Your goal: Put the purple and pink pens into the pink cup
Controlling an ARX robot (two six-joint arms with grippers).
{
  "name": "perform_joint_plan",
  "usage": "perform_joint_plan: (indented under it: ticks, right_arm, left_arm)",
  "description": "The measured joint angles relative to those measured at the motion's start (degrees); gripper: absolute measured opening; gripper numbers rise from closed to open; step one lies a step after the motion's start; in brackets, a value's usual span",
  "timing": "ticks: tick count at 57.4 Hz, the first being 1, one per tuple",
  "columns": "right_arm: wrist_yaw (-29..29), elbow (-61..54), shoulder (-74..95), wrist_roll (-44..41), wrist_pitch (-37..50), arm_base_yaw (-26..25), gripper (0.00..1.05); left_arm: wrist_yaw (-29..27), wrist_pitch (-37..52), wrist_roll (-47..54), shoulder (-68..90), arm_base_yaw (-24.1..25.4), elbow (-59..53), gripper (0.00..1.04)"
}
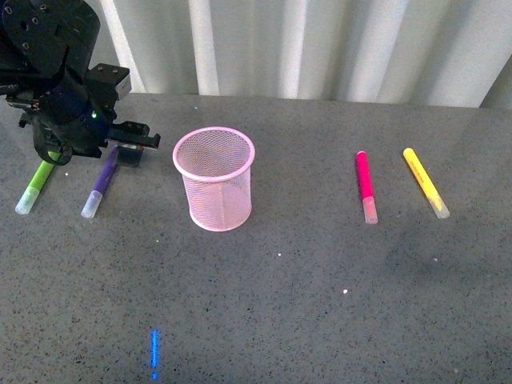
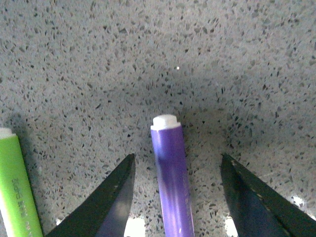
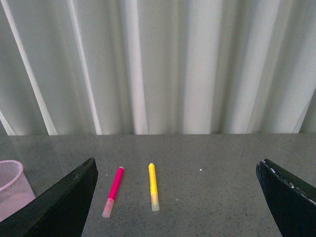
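My left gripper reaches the purple pen and grabs its purple barrel [image 1: 107,170] next. The pen's clear end with the cap [image 1: 92,205] stays free to enter the pink cup.
The pink cup [image 1: 214,180] stands upright at the table's middle left; its edge shows in the right wrist view [image 3: 11,185]. The purple pen [image 1: 102,182] lies left of it. My left gripper [image 1: 120,154] is open and low over the pen's far end; in the left wrist view the purple pen [image 2: 171,173] lies between the two spread fingers, untouched. The pink pen [image 1: 366,186] lies flat at the right, also in the right wrist view [image 3: 113,191]. My right gripper [image 3: 176,197] is open and empty, out of the front view, raised and facing the pens.
A lime-green marker [image 1: 35,189] lies left of the purple pen and shows in the left wrist view [image 2: 17,187]. A yellow marker [image 1: 425,182] lies right of the pink pen, also in the right wrist view [image 3: 153,186]. A white curtain [image 1: 304,48] backs the table.
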Motion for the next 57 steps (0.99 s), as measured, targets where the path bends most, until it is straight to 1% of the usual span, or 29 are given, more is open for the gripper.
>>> perform_joint_plan:
  ticks: [5, 14, 17, 28, 34, 39, 42, 46, 47, 49, 54, 57]
  right_arm:
    - [0.00, 0.00, 0.00, 0.00, 0.00, 0.00, 0.98]
    - [0.00, 0.00, 0.00, 0.00, 0.00, 0.00, 0.98]
    - [0.00, 0.00, 0.00, 0.00, 0.00, 0.00, 0.98]
    - [0.00, 0.00, 0.00, 0.00, 0.00, 0.00, 0.98]
    - [0.00, 0.00, 0.00, 0.00, 0.00, 0.00, 0.98]
    - [0.00, 0.00, 0.00, 0.00, 0.00, 0.00, 0.98]
    - [0.00, 0.00, 0.00, 0.00, 0.00, 0.00, 0.98]
    - [0.00, 0.00, 0.00, 0.00, 0.00, 0.00, 0.98]
    - [0.00, 0.00, 0.00, 0.00, 0.00, 0.00, 0.98]
    - [0.00, 0.00, 0.00, 0.00, 0.00, 0.00, 0.98]
    - [0.00, 0.00, 0.00, 0.00, 0.00, 0.00, 0.98]
    - [0.00, 0.00, 0.00, 0.00, 0.00, 0.00, 0.98]
  left_arm:
    - [-0.02, -1.57, -0.13, 0.00, 0.00, 0.07, 0.42]
    - [1.70, -4.04, -1.11, -0.22, 0.04, 0.35, 0.19]
    - [2.19, -4.48, -1.49, -0.39, 0.07, 0.35, 0.14]
    - [4.00, -3.87, -4.44, -1.18, 0.35, -0.50, 0.13]
    - [5.92, -0.48, -7.43, -2.19, 0.59, -2.21, 0.13]
    - [5.38, 5.60, -10.69, -4.15, 0.81, -4.90, 0.13]
    - [2.21, 13.55, -12.13, -6.86, 0.81, -8.02, 0.13]
    - [-0.33, 26.10, -14.82, -12.44, 0.72, -12.31, 0.13]
    - [-0.48, 27.54, -14.93, -13.14, 0.70, -12.74, 0.13]
    - [-1.60, 33.48, -16.74, -16.33, 0.68, -14.29, 0.13]
    - [-1.14, 40.28, -19.76, -20.55, 0.35, -16.44, 0.13]
    - [0.85, 43.80, -22.16, -23.69, -0.46, -18.71, 0.13]
